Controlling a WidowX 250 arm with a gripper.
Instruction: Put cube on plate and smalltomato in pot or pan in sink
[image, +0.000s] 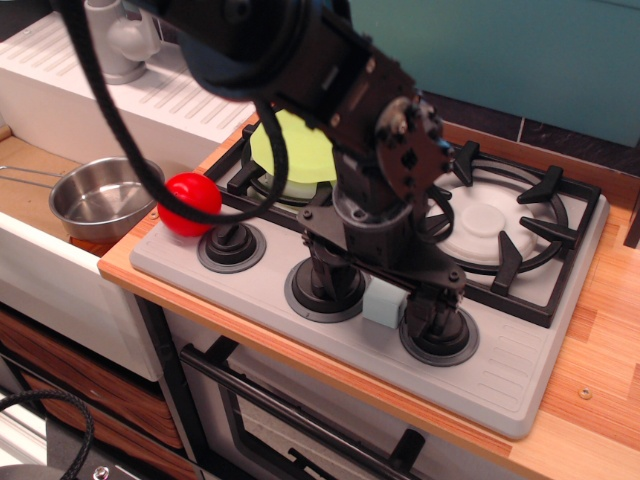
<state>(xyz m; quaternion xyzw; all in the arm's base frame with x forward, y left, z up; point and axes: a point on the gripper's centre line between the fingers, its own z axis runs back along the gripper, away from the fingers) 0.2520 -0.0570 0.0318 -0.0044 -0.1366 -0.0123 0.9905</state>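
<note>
My gripper is to grab the pale grey-blue cube by its opposite sides next. Then it can set the cube on the lime-green plate.
The pale grey-blue cube stands on the stove's front panel between the middle and right knobs. My gripper is low over it, open, with one finger on each side of the cube. I cannot tell whether the fingers touch it. The lime-green plate lies on the back left burner, partly hidden by my arm. The red smalltomato sits at the stove's left front corner. The steel pan rests in the sink at the left.
The grey stove has three black knobs along its front; the left knob is beside the tomato. Black burner grates and a white burner cap are at the right. A grey tap and a ribbed drainboard are behind the sink.
</note>
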